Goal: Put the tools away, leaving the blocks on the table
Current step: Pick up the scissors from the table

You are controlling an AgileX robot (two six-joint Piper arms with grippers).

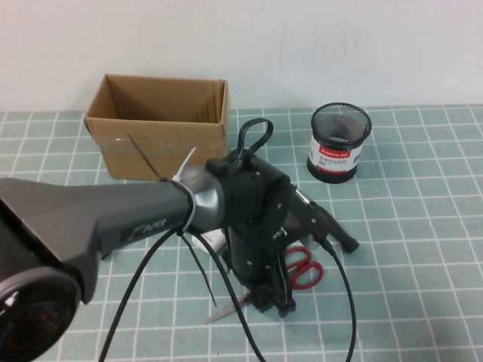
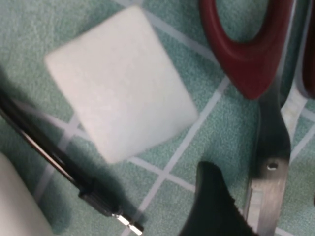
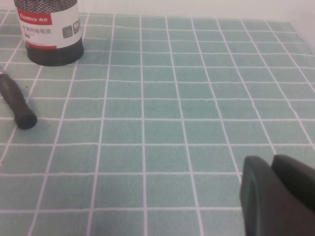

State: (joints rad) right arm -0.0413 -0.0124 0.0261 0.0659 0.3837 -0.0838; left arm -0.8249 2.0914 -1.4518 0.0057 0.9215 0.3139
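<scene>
The left gripper's finger is low beside the scissors' steel blades, below the red handle (image 1: 308,276) (image 2: 241,49), so the left gripper needs to close on the scissors now.
My left gripper (image 1: 275,305) points straight down over the red-handled scissors (image 1: 304,269), low above the table (image 1: 423,302). Seen from the left wrist, it is open: one black finger (image 2: 211,206) stands beside the steel blades (image 2: 268,189), just below the red handle (image 2: 241,49). A white block (image 2: 120,83) lies close by, and the thin black stick tool (image 2: 64,162) runs past it. The black-handled screwdriver (image 1: 332,226) lies just behind the scissors and also appears in the right wrist view (image 3: 17,105). My right gripper (image 3: 275,172) is shut on nothing, off to the right over bare mat.
An open cardboard box (image 1: 158,124) stands at the back left. A black mesh pen holder (image 1: 339,143) stands at the back right. The edge of a white glossy case (image 2: 15,201) shows beside the stick tool. My left arm's cables (image 1: 151,271) hang over the near table.
</scene>
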